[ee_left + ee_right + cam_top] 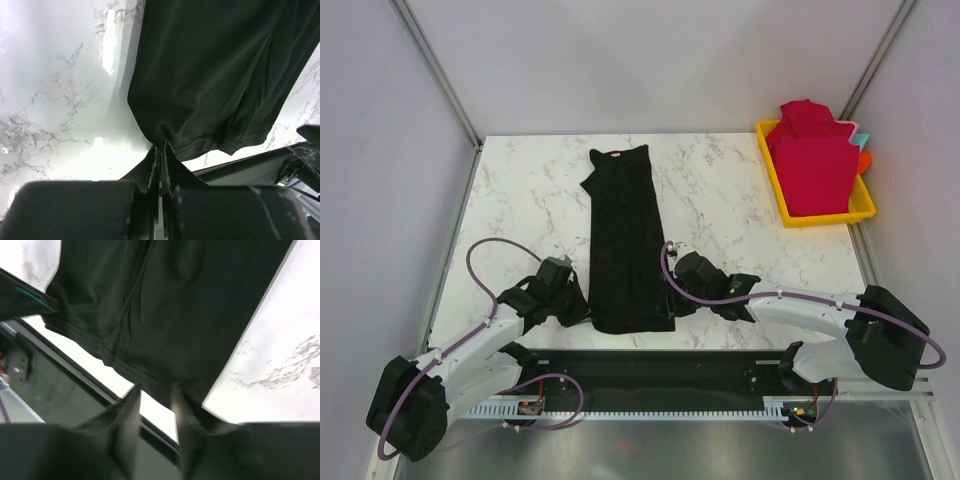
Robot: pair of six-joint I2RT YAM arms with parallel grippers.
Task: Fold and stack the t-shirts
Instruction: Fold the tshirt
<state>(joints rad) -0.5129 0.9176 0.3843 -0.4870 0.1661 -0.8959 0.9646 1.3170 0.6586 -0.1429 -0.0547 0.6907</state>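
Observation:
My right gripper pinches the black t-shirt's near hem corner (669, 323) (182, 399) next, opposite my left gripper, to fold the hem toward the collar.
The black t-shirt (628, 240) lies on the marble table, folded lengthwise into a narrow strip with its collar at the far end. My left gripper (578, 311) is shut on the near-left hem corner; in the left wrist view the jaws (161, 146) pinch the bunched cloth (210, 75). My right gripper (672, 300) is at the near-right hem corner. In the right wrist view it (156, 390) is open, its fingertips at the hem of the cloth (175, 305). Crimson-red t-shirts (813, 160) are piled at the far right.
The red shirts sit in a yellow tray (825, 218) at the table's far right edge. A black base rail (650, 370) runs along the near edge just below the shirt's hem. Grey walls close in the left, back and right.

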